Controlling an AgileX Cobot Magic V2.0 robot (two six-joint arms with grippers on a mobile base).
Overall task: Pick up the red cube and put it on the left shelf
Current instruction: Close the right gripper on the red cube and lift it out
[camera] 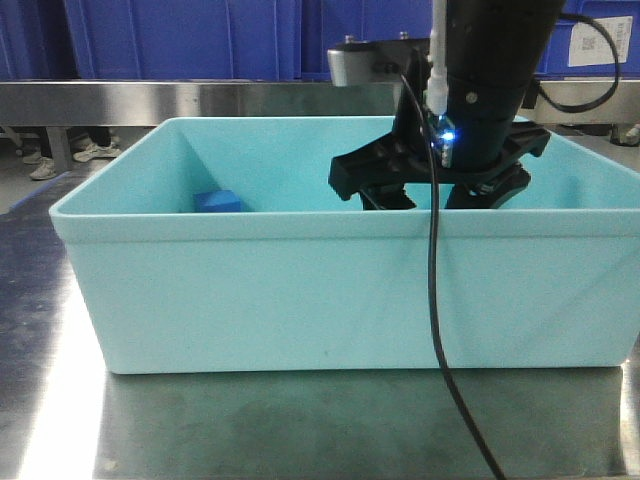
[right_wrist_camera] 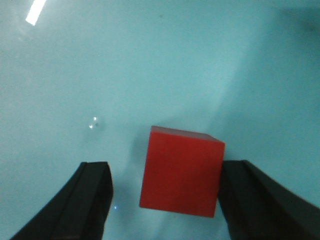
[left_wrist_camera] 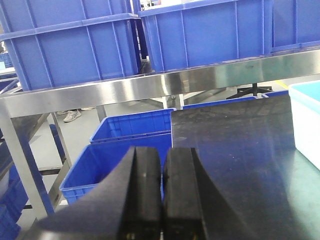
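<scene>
My right gripper grips the red cube (right_wrist_camera: 181,172) by its two opposite sides next. Then it carries the cube to the left shelf.
The red cube (right_wrist_camera: 181,172) rests on the floor of the light teal bin (right_wrist_camera: 150,60). My right gripper (right_wrist_camera: 166,172) is open around it: the right finger (right_wrist_camera: 250,195) touches the cube's side and the left finger (right_wrist_camera: 90,195) stands apart from it. In the front view the right gripper (camera: 430,195) reaches down into the bin (camera: 330,290), whose wall hides the cube. My left gripper (left_wrist_camera: 162,190) is shut and empty, above the table's left edge. The steel rack (left_wrist_camera: 150,85) with large blue crates (left_wrist_camera: 75,50) stands beyond it.
A blue cube (camera: 218,202) lies in the bin's far left part. More blue crates (left_wrist_camera: 125,135) sit low, left of the dark steel table (left_wrist_camera: 235,145). The bin's corner (left_wrist_camera: 307,120) shows at right. A black cable (camera: 436,300) hangs in front of the bin.
</scene>
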